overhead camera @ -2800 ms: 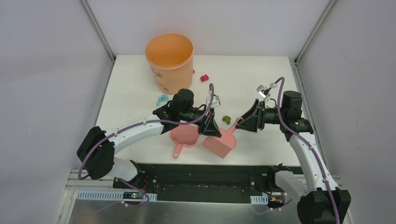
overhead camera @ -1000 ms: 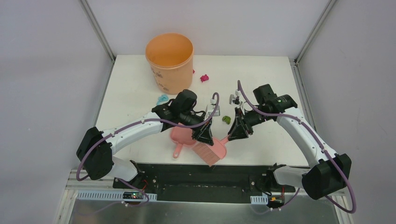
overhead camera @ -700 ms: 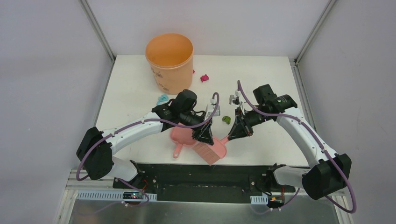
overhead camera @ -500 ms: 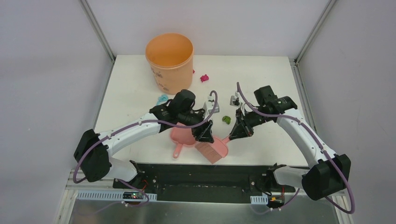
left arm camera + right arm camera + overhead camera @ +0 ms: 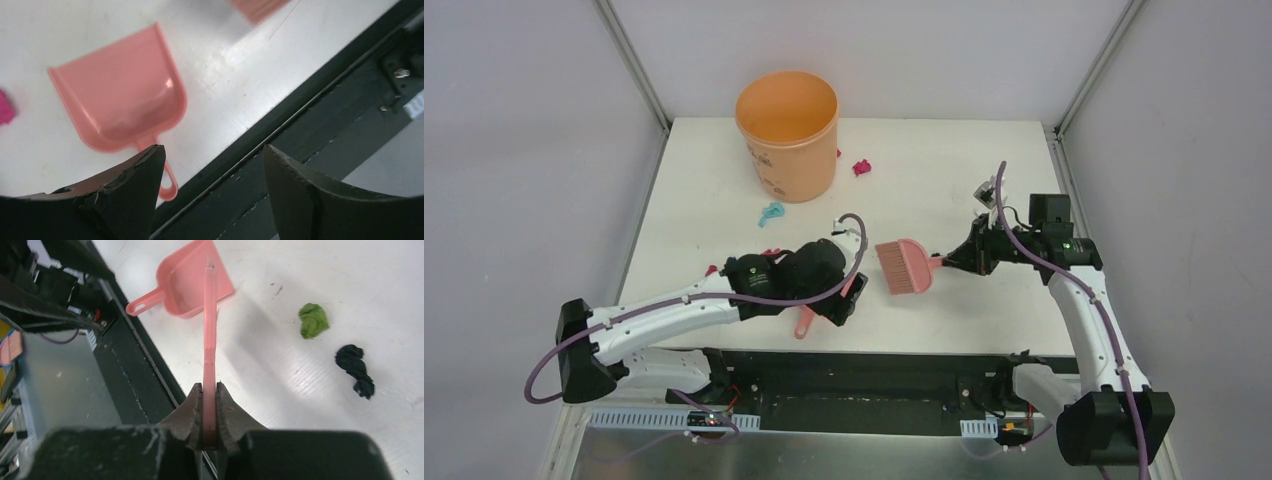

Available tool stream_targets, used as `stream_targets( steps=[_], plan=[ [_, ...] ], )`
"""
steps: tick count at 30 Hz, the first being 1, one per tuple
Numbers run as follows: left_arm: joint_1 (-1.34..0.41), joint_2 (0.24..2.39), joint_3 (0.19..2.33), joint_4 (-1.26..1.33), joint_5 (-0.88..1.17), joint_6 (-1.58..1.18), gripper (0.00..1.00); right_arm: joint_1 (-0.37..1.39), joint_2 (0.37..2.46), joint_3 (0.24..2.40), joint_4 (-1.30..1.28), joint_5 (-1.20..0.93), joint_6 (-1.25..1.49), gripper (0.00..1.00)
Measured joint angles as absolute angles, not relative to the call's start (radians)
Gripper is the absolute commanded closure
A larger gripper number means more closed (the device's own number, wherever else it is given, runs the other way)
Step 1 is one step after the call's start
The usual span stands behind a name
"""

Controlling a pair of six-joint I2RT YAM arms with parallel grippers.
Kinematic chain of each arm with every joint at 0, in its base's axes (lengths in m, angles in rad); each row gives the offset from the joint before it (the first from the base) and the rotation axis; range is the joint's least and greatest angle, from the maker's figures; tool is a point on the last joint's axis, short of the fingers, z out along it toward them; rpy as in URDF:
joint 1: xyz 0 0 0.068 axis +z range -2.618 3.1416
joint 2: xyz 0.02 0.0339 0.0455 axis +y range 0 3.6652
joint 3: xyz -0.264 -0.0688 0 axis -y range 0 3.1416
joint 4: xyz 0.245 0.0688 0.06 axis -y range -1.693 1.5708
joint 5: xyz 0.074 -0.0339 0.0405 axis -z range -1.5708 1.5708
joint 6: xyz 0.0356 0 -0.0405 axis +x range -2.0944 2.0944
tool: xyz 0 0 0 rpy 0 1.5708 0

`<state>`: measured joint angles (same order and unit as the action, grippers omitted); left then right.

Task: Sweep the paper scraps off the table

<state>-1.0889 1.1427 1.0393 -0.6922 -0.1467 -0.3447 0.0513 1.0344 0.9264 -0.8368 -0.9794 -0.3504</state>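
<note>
My left gripper grabs the pink dustpan (image 5: 120, 100) by the end of its handle (image 5: 168, 187) next, leaving its pan open for swept paper scraps.
My right gripper (image 5: 959, 260) (image 5: 210, 390) is shut on the handle of the pink hand brush (image 5: 904, 266) (image 5: 209, 315) and holds it above the table (image 5: 944, 180), bristle head pointing left. My left gripper (image 5: 842, 305) (image 5: 212, 155) hangs open and empty over the table, by the dustpan. The pink dustpan (image 5: 120, 100) (image 5: 192, 280) lies just beyond it, and my left arm covers most of it from above. Paper scraps: green (image 5: 313, 320) and black (image 5: 355, 369) under the brush, magenta (image 5: 861, 167) and light blue (image 5: 771, 212) near the bucket, another magenta (image 5: 5, 107) left of the dustpan.
An orange bucket (image 5: 787, 130) stands at the back left of the table. The black rail (image 5: 280, 125) runs along the front edge just in front of my left fingers. White walls close in both sides.
My left gripper let go of the brush head, opened and drew back to the front edge. My right gripper shut on the brush handle and carried the brush toward the back and to the right.
</note>
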Motion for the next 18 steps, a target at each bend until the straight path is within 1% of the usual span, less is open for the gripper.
stream_targets(
  steps=[5,9,18],
  plan=[
    [-1.134,1.209,0.97,-0.795,-0.281,-0.474,0.3,0.01,1.021,0.897,-0.739,-0.94,-0.257,1.0],
    [-1.179,1.223,0.899,-0.85,-0.379,-0.563,0.31,-0.003,1.011,0.864,-0.677,-0.956,-0.221,1.0],
    [-1.217,1.137,0.787,-0.868,-0.402,-0.683,0.33,-0.03,1.01,0.837,-0.665,-0.981,-0.212,1.0]
  ],
)
